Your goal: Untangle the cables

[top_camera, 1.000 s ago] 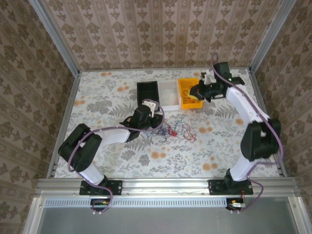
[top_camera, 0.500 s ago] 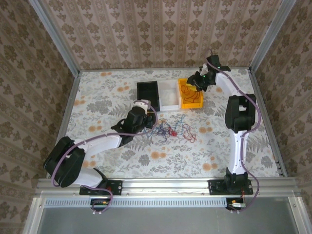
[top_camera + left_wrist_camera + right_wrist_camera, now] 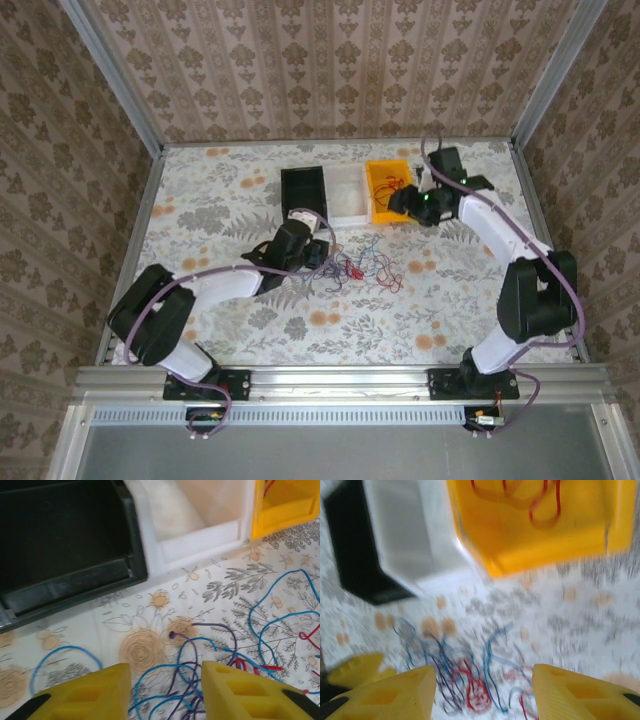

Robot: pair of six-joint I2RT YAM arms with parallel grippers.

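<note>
The cables are in a tangle and need to be untangled. My right gripper will next grab only the red cable at the tangle's outer edge and leave the blue one free.
A tangle of thin red, blue and dark purple cables point(image 3: 355, 266) lies on the floral table near its middle. My left gripper point(image 3: 316, 251) hangs open right over the tangle's left edge; in the left wrist view blue and purple loops point(image 3: 200, 672) run between its yellow fingers point(image 3: 97, 692). My right gripper point(image 3: 405, 205) is open and holds nothing, at the near edge of the yellow bin point(image 3: 390, 190). The right wrist view, blurred, shows red cable point(image 3: 530, 500) lying in the yellow bin point(image 3: 540, 545) and the tangle point(image 3: 470, 680) below.
A black bin point(image 3: 303, 190), a white bin point(image 3: 347, 192) and the yellow bin stand side by side at the back of the table. Metal rails and patterned walls close in the table on all sides.
The right gripper has come back from over the yellow bin toward the near side, leaving red cable in the bin. The left gripper has shifted a little right onto the tangle's edge.
</note>
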